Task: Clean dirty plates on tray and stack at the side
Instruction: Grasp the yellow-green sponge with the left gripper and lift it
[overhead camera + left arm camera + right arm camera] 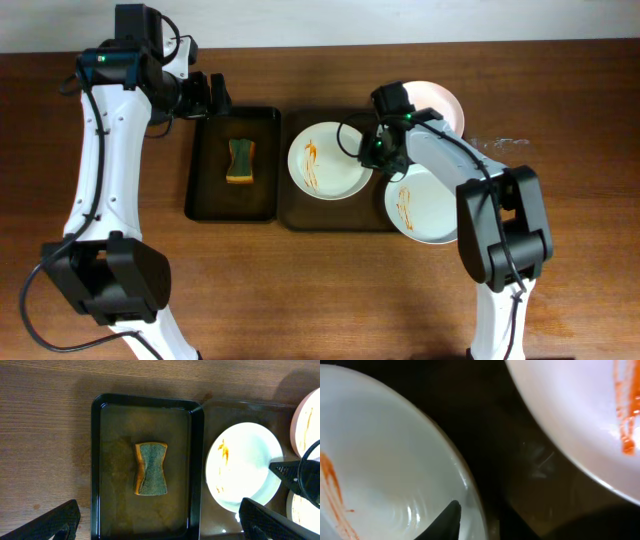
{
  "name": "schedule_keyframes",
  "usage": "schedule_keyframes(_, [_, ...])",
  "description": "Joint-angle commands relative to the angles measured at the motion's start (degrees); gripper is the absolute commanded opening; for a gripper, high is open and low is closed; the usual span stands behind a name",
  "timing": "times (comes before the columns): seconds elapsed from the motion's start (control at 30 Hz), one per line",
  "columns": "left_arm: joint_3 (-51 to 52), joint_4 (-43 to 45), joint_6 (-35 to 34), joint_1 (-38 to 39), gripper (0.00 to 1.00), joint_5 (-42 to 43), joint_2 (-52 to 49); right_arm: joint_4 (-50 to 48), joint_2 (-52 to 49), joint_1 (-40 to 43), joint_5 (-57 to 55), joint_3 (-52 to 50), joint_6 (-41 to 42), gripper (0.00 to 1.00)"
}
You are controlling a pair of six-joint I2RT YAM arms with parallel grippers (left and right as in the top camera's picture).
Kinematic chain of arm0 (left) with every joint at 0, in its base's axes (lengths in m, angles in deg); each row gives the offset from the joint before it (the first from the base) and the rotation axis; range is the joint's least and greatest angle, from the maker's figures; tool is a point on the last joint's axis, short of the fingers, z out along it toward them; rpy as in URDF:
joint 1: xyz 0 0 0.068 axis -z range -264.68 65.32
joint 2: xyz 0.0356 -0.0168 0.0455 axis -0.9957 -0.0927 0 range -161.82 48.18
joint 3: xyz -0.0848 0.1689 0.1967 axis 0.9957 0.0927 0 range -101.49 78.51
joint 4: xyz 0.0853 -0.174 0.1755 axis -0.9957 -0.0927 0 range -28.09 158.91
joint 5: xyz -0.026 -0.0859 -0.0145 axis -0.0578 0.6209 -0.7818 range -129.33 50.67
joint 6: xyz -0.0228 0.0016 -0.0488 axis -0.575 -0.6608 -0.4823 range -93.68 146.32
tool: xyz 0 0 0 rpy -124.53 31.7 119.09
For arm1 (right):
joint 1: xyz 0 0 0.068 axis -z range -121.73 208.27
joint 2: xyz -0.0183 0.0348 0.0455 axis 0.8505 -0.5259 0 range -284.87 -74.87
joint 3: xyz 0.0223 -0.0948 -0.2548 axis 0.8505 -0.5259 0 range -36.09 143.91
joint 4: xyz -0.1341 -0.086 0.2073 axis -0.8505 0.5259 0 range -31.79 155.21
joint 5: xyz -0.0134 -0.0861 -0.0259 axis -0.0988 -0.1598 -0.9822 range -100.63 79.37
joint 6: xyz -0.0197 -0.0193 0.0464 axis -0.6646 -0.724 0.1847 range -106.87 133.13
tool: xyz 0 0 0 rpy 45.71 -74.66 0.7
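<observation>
My left gripper grabs the sponge across its narrow middle (241,161) (152,468) next, from the green side, so the yellow side stays free to clean plates.
The brown tray (300,215) holds a sauce-streaked white plate (325,160) on its left half. My right gripper (372,152) is closing on this plate's right rim; in the right wrist view one finger lies inside the plate (380,460) and the rim runs between the jaws (480,520). A second streaked plate (425,205) sits at the tray's right edge. A third plate (435,100) lies at the back right. My left gripper (212,95) is open and empty over the black tray's far end, with its jaws (160,522) wide apart.
A narrower black tray (200,200) stands left of the brown one with a green and yellow sponge (241,162) in its middle. The sponge also shows in the left wrist view (151,469). Bare wooden table surrounds both trays.
</observation>
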Motion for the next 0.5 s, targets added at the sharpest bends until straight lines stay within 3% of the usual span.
schedule_keyframes(0.0, [-1.0, 0.0, -0.5, -0.2, 1.00, -0.2, -0.3, 0.0, -0.9, -1.1, -0.6, 1.1, 1.4, 0.17])
schedule_keyframes(0.03, [-1.0, 0.0, -0.5, -0.2, 1.00, -0.2, -0.3, 0.0, -1.2, -1.1, -0.6, 1.1, 1.9, 0.06])
schedule_keyframes(0.07, [-1.0, 0.0, -0.5, -0.2, 1.00, -0.2, -0.3, 0.2, -1.4, -1.1, -0.5, 1.1, 2.5, 0.04])
schedule_keyframes(0.17, [-1.0, 0.0, -0.5, -0.2, 1.00, -0.2, -0.5, 1.0, -2.3, -1.1, -0.5, 1.1, 3.4, 0.04])
schedule_keyframes(0.4, [-1.0, 0.2, -0.5, -0.2, 0.88, -0.2, -3.0, 6.8, -2.2, -0.8, 1.9, 2.4, -0.1, 0.04])
schedule_keyframes(0.47, [-1.0, 0.8, 3.2, -0.1, 0.88, 1.4, -5.5, 8.6, -2.2, -0.8, 1.8, 3.7, -2.4, 0.04])
